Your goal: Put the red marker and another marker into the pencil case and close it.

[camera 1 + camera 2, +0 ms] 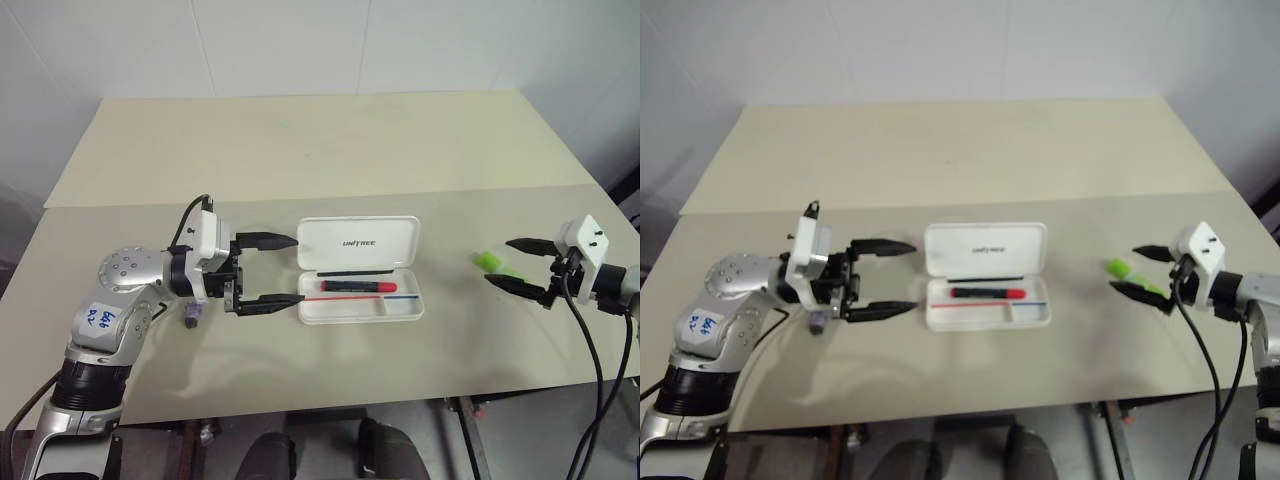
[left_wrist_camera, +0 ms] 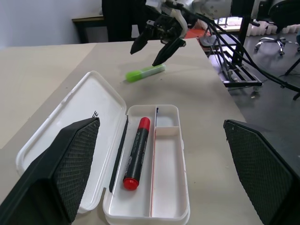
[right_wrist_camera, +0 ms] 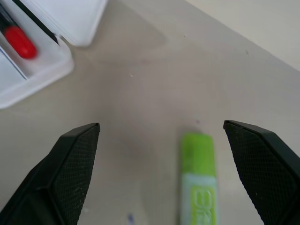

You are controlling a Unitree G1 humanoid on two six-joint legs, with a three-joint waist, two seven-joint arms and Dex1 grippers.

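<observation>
My right gripper's fingers are still above the green marker's cap [image 1: 488,261] [image 3: 197,152], high over the table, so it is too early to close and they lower next.
The white pencil case [image 1: 360,238] lies open in the middle of the table, its lid tipped back. In its tray lies the red marker [image 1: 358,286], black barrel with red cap. The short light-green marker [image 1: 497,265] rests on the table far to the right of the case. My right gripper [image 1: 499,261] hangs open just above it, one finger on either side, not touching it; the left wrist view shows the right gripper [image 2: 146,57] over the green marker [image 2: 145,72]. My left gripper [image 1: 297,270] is open at the case's left end, pointing at it, nothing between its fingers.
A small dark purple object [image 1: 190,317] lies by my left wrist. A second table top [image 1: 320,140] joins behind, along a seam. Beyond the table's right edge stand black metal frames [image 2: 239,70] and cables.
</observation>
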